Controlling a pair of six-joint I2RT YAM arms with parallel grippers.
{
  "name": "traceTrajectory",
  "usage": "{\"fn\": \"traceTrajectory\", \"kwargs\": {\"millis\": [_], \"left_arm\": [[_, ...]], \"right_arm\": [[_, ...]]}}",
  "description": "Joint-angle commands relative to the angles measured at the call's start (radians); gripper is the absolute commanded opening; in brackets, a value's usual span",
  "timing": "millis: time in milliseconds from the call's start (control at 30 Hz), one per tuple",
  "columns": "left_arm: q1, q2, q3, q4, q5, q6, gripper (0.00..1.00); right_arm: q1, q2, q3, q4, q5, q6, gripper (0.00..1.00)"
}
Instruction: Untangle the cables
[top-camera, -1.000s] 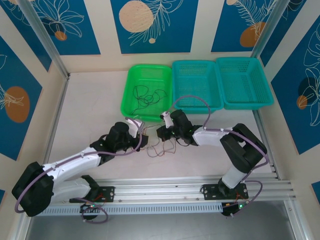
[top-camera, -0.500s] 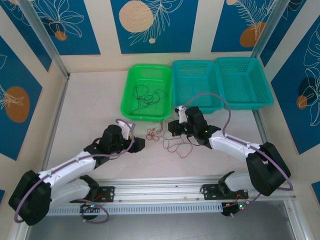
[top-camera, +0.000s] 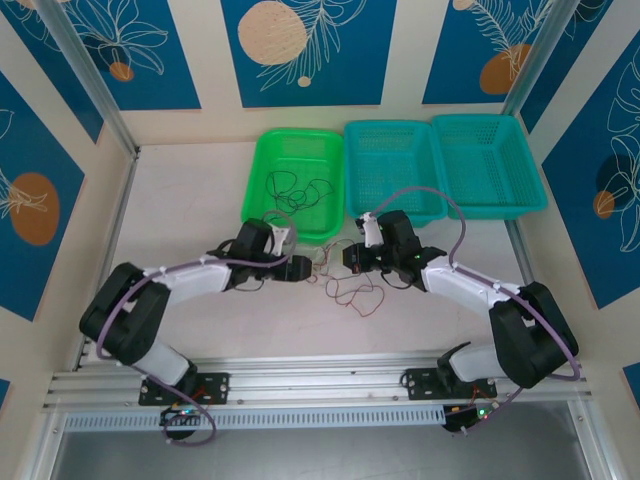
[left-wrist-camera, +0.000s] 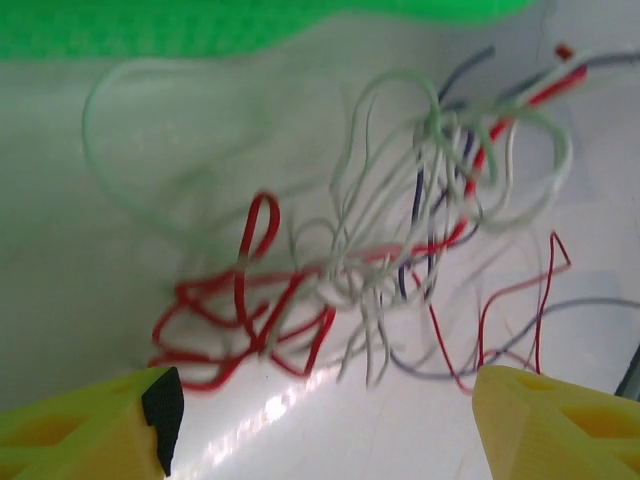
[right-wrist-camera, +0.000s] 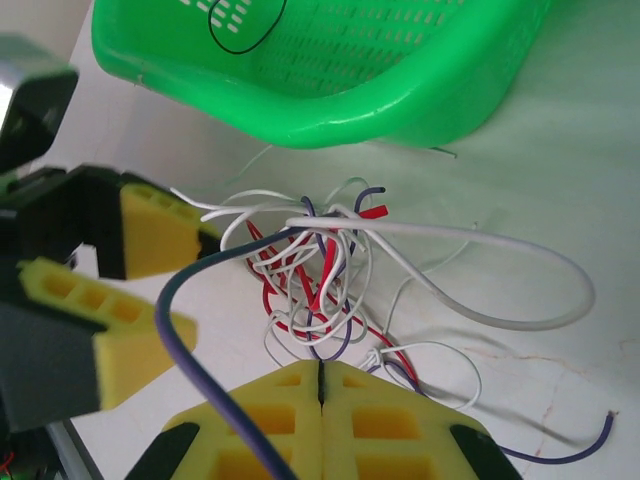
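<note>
I should next grip the red and whitish loops with my left gripper, on the knot's side opposite my right gripper. This will leave the knot's purple cable free to untangle.
The cables (top-camera: 322, 263) are a small knot of red, whitish and purple strands on the white table just in front of the green basket (top-camera: 262, 160), with loose red loops (top-camera: 352, 294) trailing toward me. My left gripper (top-camera: 300, 268) sits at the knot's left side. In the left wrist view it (left-wrist-camera: 325, 400) is open wide, with the cables (left-wrist-camera: 380, 260) just ahead of its fingertips. My right gripper (top-camera: 350, 258) is at the knot's right side. Its yellow fingers (right-wrist-camera: 390, 420) are pressed together, and a purple strand of the cables (right-wrist-camera: 325, 270) runs into the seam.
One black wire (top-camera: 295, 190) lies curled inside the green basket (right-wrist-camera: 330, 120). Two teal baskets (top-camera: 390, 125) (top-camera: 480, 118) stand to its right along the back. Aluminium rails frame the table edges. A loose purple strand of the cables (right-wrist-camera: 190, 330) crosses close to the right wrist camera.
My left arm has swung forward and right, bringing its open gripper up to the knot. The right gripper has stayed almost still after pulling back to the right earlier.
</note>
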Motion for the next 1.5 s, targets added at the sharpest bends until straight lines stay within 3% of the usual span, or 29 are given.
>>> {"fn": "traceTrajectory", "kwargs": {"millis": [0, 233, 333, 567, 667, 833, 1133, 1467], "left_arm": [[0.01, 0.07, 0.058, -0.072, -0.062, -0.001, 0.77], [0.008, 0.168, 0.097, -0.147, -0.155, -0.027, 0.74], [0.008, 0.195, 0.093, -0.125, -0.107, -0.018, 0.73], [-0.022, 0.255, 0.152, -0.26, -0.164, 0.053, 0.49], [-0.031, 0.257, 0.152, -0.293, -0.177, 0.078, 0.45], [-0.036, 0.203, 0.071, -0.249, -0.175, 0.088, 0.36], [-0.035, 0.105, 0.018, -0.141, -0.159, 0.104, 0.0], [-0.031, -0.116, -0.018, -0.1, -0.235, 0.16, 0.0]], "right_arm": [[-0.005, 0.004, 0.043, -0.038, -0.041, -0.018, 0.0], [-0.005, 0.006, 0.053, -0.033, -0.035, 0.005, 0.0], [-0.005, 0.011, 0.055, -0.035, -0.029, 0.011, 0.0], [-0.004, 0.005, 0.056, -0.05, -0.004, 0.023, 0.0], [-0.003, 0.003, 0.058, -0.052, 0.005, 0.027, 0.0], [-0.005, 0.002, 0.054, -0.048, 0.016, 0.03, 0.0], [-0.006, -0.012, 0.053, -0.057, 0.02, 0.02, 0.0], [-0.015, -0.06, 0.025, -0.053, 0.029, 0.029, 0.0]]}}
